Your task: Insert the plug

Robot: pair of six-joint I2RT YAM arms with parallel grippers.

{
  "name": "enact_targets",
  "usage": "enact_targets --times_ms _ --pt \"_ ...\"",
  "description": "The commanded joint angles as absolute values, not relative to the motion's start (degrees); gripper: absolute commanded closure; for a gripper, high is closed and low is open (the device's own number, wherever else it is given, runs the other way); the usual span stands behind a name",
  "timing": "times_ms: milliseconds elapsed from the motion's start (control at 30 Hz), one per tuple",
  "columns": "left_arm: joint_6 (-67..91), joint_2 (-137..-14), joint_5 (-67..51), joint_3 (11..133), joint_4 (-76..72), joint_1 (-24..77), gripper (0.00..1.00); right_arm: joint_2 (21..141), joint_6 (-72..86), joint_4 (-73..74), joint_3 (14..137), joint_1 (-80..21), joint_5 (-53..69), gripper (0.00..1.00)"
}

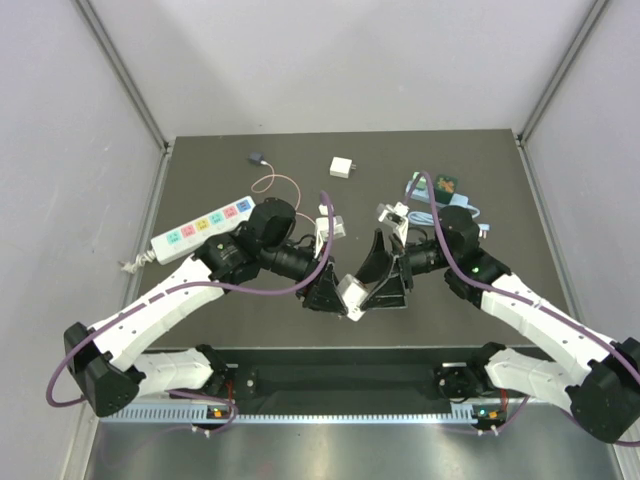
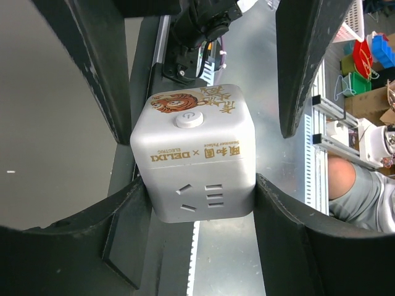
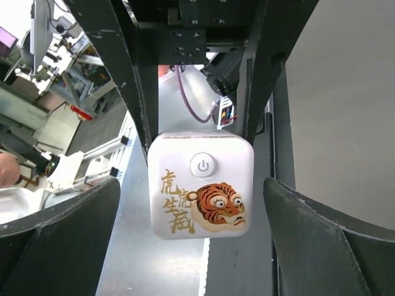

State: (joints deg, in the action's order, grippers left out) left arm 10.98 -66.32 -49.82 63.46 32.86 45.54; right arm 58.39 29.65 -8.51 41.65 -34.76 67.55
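The opposite side of the cube socket should stay free to insert the plug, so my right gripper needs to grab the cube socket next by the sides on either side of its tiger side (image 1: 354, 292) (image 3: 202, 185).
A white cube socket (image 1: 353, 296) with a tiger print and a power button hangs above the table's near edge. My left gripper (image 1: 335, 293) is shut on it. In the left wrist view the cube (image 2: 193, 154) sits between both fingers (image 2: 123, 234), its slotted face toward the camera. My right gripper (image 1: 380, 278) is open and faces the cube from the right, its fingers apart from it. In the right wrist view the tiger face (image 3: 202, 185) lies between the wide fingers (image 3: 62, 240) without contact. A white plug (image 1: 393, 212) lies on the mat behind the left gripper.
A white power strip (image 1: 200, 228) with coloured switches lies at the left. A white adapter (image 1: 343, 167) and a small grey plug (image 1: 256, 157) with a pink cable (image 1: 275, 183) lie at the back. A blue cable and a green item (image 1: 445, 187) lie at the back right.
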Motion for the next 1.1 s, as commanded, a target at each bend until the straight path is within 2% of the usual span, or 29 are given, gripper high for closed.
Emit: enact_targets --times_ms 0,167,267,300,367,400,433,467,500,533,567,600,633,800,900,1067 --pt "9.14 -67.06 -53.26 66.36 30.06 45.62 1.00 58.71 27.42 -9.23 41.66 -36.56 68.20 0.03" --pt "8.53 -68.55 -54.40 66.62 30.67 45.62 1.00 60.38 28.38 -10.54 42.36 -37.18 68.55 0.12" --pt "7.74 -69.26 -54.40 67.76 31.99 45.62 1.00 62.14 28.04 -9.76 43.24 -37.35 69.26 0.22" --pt "7.56 -69.52 -53.80 68.37 32.25 45.62 1.00 62.75 27.52 -9.06 43.50 -37.35 69.43 0.35" --pt "7.30 -69.43 -52.65 68.99 33.13 45.53 1.00 63.10 26.46 -7.31 43.94 -37.53 69.43 0.48" --pt "6.95 -69.35 -51.95 69.60 33.57 45.53 1.00 63.19 26.02 -6.69 43.86 -37.70 69.35 0.61" --pt "6.77 -69.17 -50.38 69.87 34.01 45.53 1.00 63.11 25.49 -6.24 43.86 -37.62 69.00 0.70" --pt "6.77 -69.00 -49.67 70.05 33.93 45.53 0.96 62.93 24.97 -5.11 43.86 -37.70 68.56 0.78" --pt "6.85 -68.91 -48.70 70.48 34.01 45.61 0.78 62.15 24.53 -4.58 43.86 -37.71 67.95 0.93" --pt "7.12 -68.65 -46.26 70.66 34.19 45.53 0.61 61.70 23.74 -4.14 43.77 -37.71 66.37 1.00" --pt "7.73 -68.38 -44.84 70.75 34.02 45.53 0.41 61.18 23.64 -3.52 43.86 -37.71 65.92 1.00" --pt "7.82 -68.20 -43.52 70.93 34.01 45.53 0.27 60.21 23.73 -3.43 43.86 -37.62 65.57 1.00" --pt "8.00 -67.86 -42.46 70.93 34.10 45.53 0.19 59.86 23.56 -3.25 44.29 -37.62 64.35 1.00" --pt "9.49 -66.10 -32.10 70.84 33.84 45.09 0.09 58.10 22.59 -0.96 45.44 -34.90 60.47 1.00" --pt "10.63 -65.22 -27.69 70.14 33.22 44.12 0.05 58.71 25.82 -3.77 44.39 -28.94 60.81 1.00" --pt "11.78 -66.53 -13.40 71.98 36.21 41.14 0.07 57.75 25.84 -2.21 45.00 -25.67 57.93 1.00"
